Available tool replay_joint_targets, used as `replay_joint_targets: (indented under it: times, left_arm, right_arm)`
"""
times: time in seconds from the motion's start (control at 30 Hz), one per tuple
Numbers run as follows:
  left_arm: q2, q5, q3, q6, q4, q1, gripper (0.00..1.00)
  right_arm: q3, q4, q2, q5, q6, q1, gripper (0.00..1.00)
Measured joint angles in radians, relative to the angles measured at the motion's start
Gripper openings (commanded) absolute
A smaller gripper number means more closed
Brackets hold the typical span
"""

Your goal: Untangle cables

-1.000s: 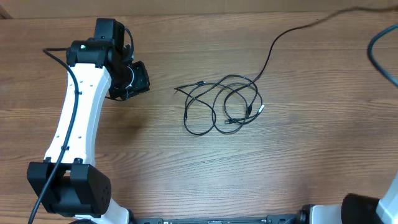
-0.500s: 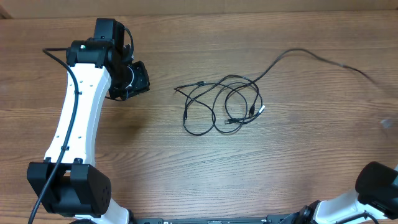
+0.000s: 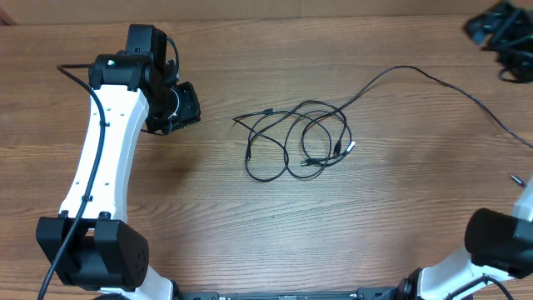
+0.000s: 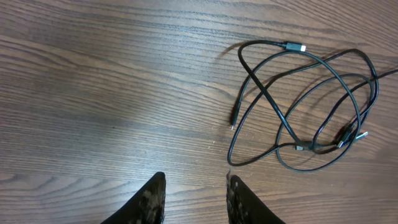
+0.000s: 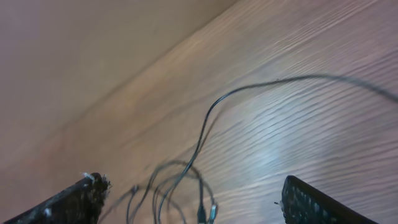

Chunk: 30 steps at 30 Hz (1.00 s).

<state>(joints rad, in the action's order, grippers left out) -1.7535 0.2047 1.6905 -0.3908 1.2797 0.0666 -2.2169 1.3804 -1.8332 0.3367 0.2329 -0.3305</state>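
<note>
Next, my right gripper grabs the long piece of cable where it runs clear of the tangled loops, to pull that cable free.
The cables [image 3: 300,137] lie in a loose tangle of thin black loops at the table's middle. One long strand [image 3: 433,79] runs from the tangle to the right edge, and a small plug tip [image 3: 518,177] lies near that edge. My left gripper [image 3: 171,108] hovers left of the tangle. In the left wrist view it [image 4: 196,186] is open and empty, with the cables [image 4: 305,106] ahead to the right. My right gripper [image 3: 498,27] is at the far right corner. In the right wrist view it [image 5: 191,182] stands wide open above the long strand [image 5: 205,130], holding nothing.
The left arm's white link [image 3: 104,158] and black base [image 3: 92,250] fill the left side. The right arm's base [image 3: 500,242] sits at the front right. The table's back edge [image 3: 266,18] meets a plain wall.
My right gripper has opened and let go of the long strand, which dropped flat onto the table toward the right edge. The left arm and the tangle have not moved.
</note>
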Motion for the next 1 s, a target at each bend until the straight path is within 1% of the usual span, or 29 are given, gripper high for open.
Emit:
replay_joint_targets:
  times: [0.23, 0.4, 0.67, 0.77, 0.8, 0.9, 0.93, 1.0]
  left_arm:
    - [0.000, 0.000, 0.000, 0.000, 0.001, 0.013, 0.33]
    - [0.000, 0.000, 0.000, 0.000, 0.000, 0.019, 0.34]
    - [0.000, 0.000, 0.000, 0.000, -0.001, 0.019, 0.36]
    - [0.000, 0.000, 0.000, 0.000, -0.001, 0.019, 0.39]
    - [0.000, 0.000, 0.000, 0.000, -0.001, 0.019, 0.40]
    - [0.000, 0.000, 0.000, 0.000, -0.001, 0.019, 0.40]
    - [0.000, 0.000, 0.000, 0.000, -0.001, 0.019, 0.40]
    - [0.000, 0.000, 0.000, 0.000, -0.001, 0.019, 0.40]
  right_arm:
    - [0.127, -0.026, -0.074, 0.015, -0.020, 0.055, 0.90]
    - [0.241, -0.106, -0.138, 0.015, -0.026, 0.094, 0.89]
    - [0.437, -0.377, -0.159, 0.015, -0.026, 0.173, 0.88]
    - [0.531, -0.529, -0.164, 0.014, -0.028, 0.206, 0.86]
    - [0.547, -0.549, -0.164, 0.015, -0.028, 0.211, 0.85]
    - [0.632, -0.681, -0.169, 0.004, -0.023, 0.230, 0.84]
    - [0.660, -0.719, -0.170, -0.005, -0.018, 0.235, 0.82]
    - [0.712, -0.794, -0.170, -0.023, 0.003, 0.241, 0.76]
